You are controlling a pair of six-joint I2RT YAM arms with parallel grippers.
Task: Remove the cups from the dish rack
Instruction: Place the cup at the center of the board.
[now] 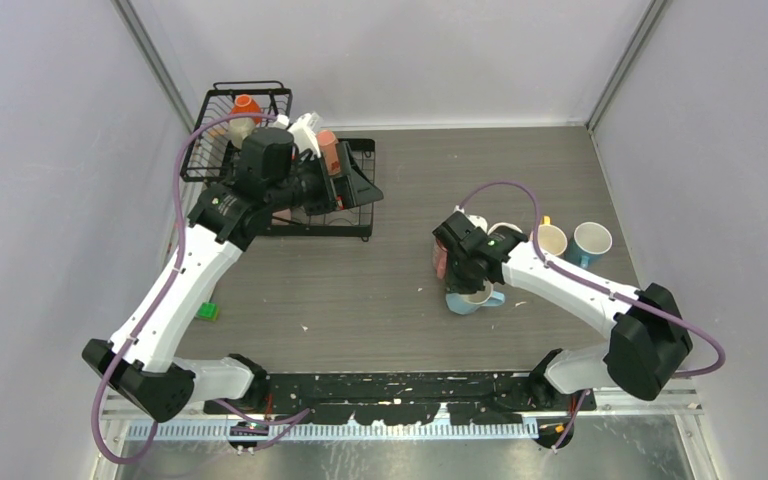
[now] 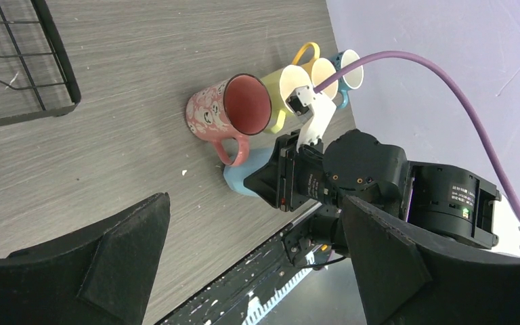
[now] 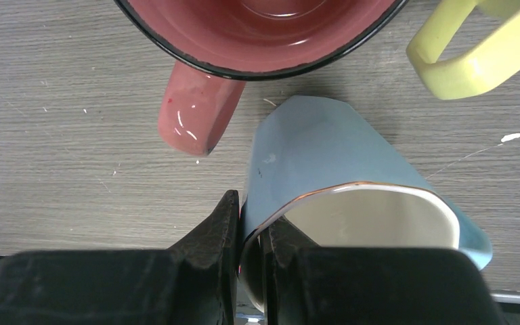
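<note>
My right gripper holds the light blue cup (image 1: 472, 300) low over flat, empty table in front of the pink cup. It should open now and let go of the light blue cup.
My right gripper (image 3: 250, 230) is shut on the rim of a light blue cup (image 3: 318, 156), one finger inside and one outside. The cup (image 1: 472, 300) is low at the table's right middle, just in front of a pink cup (image 3: 257, 34). More cups stand behind: yellow (image 2: 288, 84), beige (image 1: 552, 240) and teal (image 1: 592, 240). The black wire dish rack (image 1: 222, 100) is at the far left, with an orange cup (image 1: 246, 103) in its basket. My left gripper (image 1: 360, 185) hangs open over the rack's tray section, nothing between its fingers (image 2: 95, 271).
A small green block (image 1: 207, 311) lies on the table near the left arm. A corner of the rack's tray (image 2: 54, 68) shows in the left wrist view. Grey walls close the table on three sides. The right arm's purple cable (image 2: 447, 74) arcs above the cups.
</note>
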